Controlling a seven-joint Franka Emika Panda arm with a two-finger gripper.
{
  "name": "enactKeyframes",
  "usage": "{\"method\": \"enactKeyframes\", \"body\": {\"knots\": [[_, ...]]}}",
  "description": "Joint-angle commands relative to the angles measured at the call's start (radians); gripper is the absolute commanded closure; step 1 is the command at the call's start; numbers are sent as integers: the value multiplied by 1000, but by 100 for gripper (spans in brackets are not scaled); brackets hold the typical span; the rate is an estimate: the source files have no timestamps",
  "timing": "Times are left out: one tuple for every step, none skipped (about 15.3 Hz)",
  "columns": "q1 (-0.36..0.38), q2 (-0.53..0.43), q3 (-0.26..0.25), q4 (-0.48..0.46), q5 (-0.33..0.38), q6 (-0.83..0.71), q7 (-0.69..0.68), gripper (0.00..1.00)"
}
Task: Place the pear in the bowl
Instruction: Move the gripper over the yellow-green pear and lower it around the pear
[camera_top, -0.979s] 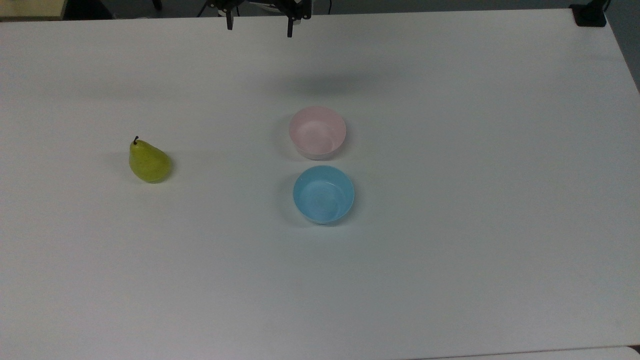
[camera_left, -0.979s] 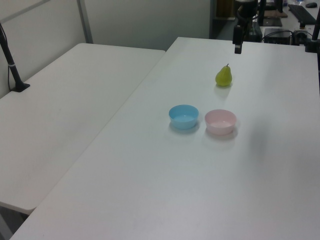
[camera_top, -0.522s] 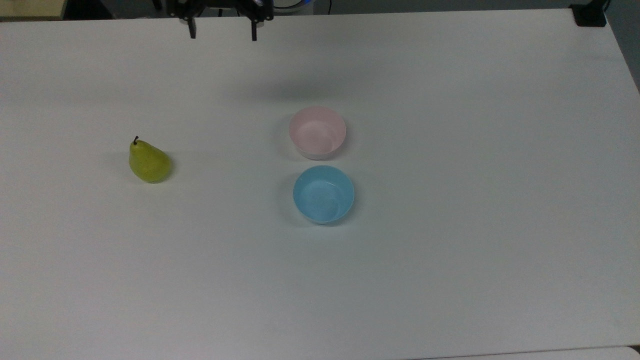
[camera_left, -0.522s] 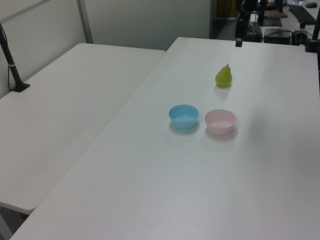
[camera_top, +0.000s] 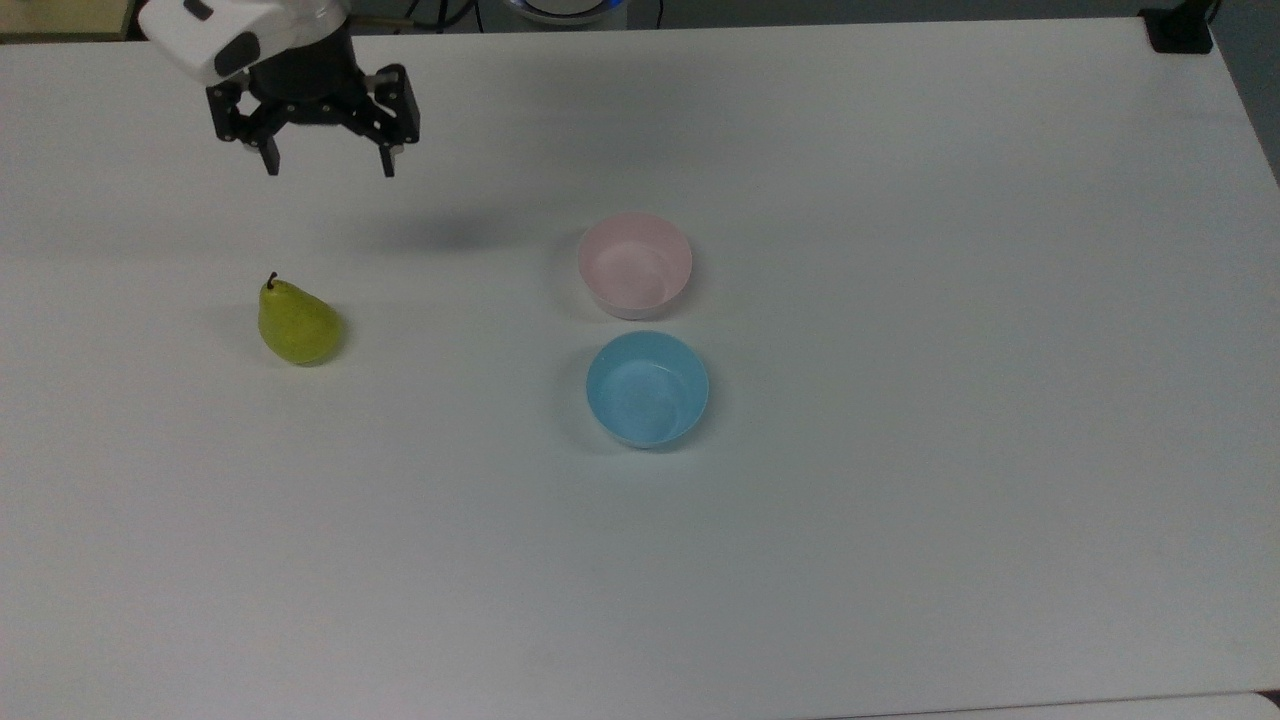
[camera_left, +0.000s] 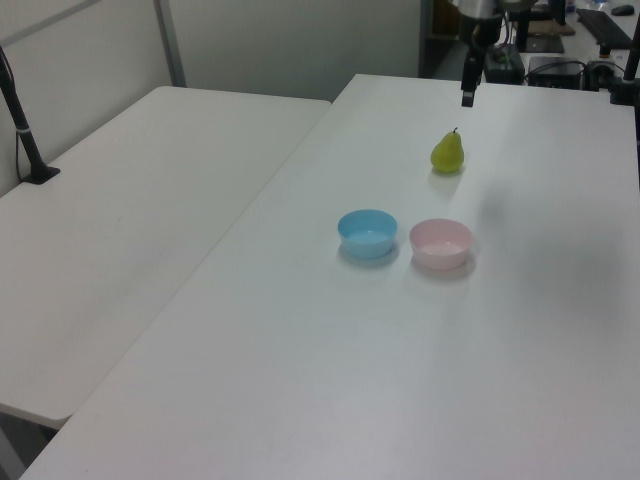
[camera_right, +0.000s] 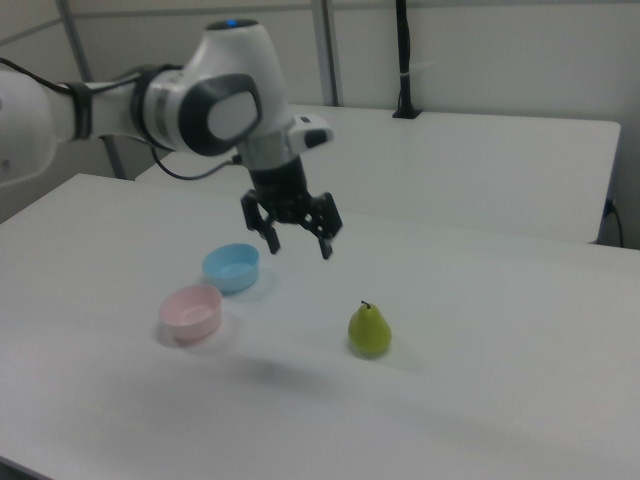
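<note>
The yellow-green pear will go in the pale pink bowl (camera_left: 441, 242), so my gripper will next grab it by its rounded body (camera_left: 447, 158).
The yellow-green pear (camera_top: 297, 324) (camera_left: 447, 152) (camera_right: 369, 329) stands upright on the white table, at the top view's left. The pale pink bowl (camera_top: 635, 264) (camera_left: 441, 242) (camera_right: 191, 311) sits empty near the table's middle. My gripper (camera_top: 328, 165) (camera_right: 298, 247) hangs open in the air, fingers pointing down, above the table and apart from the pear. In the top view it is above the pear in the picture; in the right view it is up and to the pear's left. Nothing is between the fingers (camera_left: 466, 98).
A light blue bowl (camera_top: 647, 388) (camera_left: 367, 232) (camera_right: 231, 266) stands right beside the pink one. A second white table (camera_left: 130, 200) adjoins in the left view. A black post mount (camera_top: 1180, 28) sits at the top view's far right corner.
The gripper has swung toward the top view's left and come lower, from the table's far edge to a spot nearer the pear. The pear and both bowls have not moved.
</note>
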Motion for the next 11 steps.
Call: {"method": "enactKeyframes", "body": {"knots": [[-52,81,-6,5,29,92,-60,0],[-64,100,-6,5,32,112,-62,0],[-76,120,-6,5,32,126,-66,0],[-87,141,-6,5,32,143,-77,0],[-88,161,-4,5,32,166,-83,0],[-91,179,-4,5,33,190,-85,0],[-93,198,-4,5,34,210,-85,0],[-93,216,-1,5,34,235,-85,0],[-92,236,2,5,34,259,-83,0],[-92,255,3,5,34,282,-77,0],[-88,276,5,5,34,310,-73,1]]}}
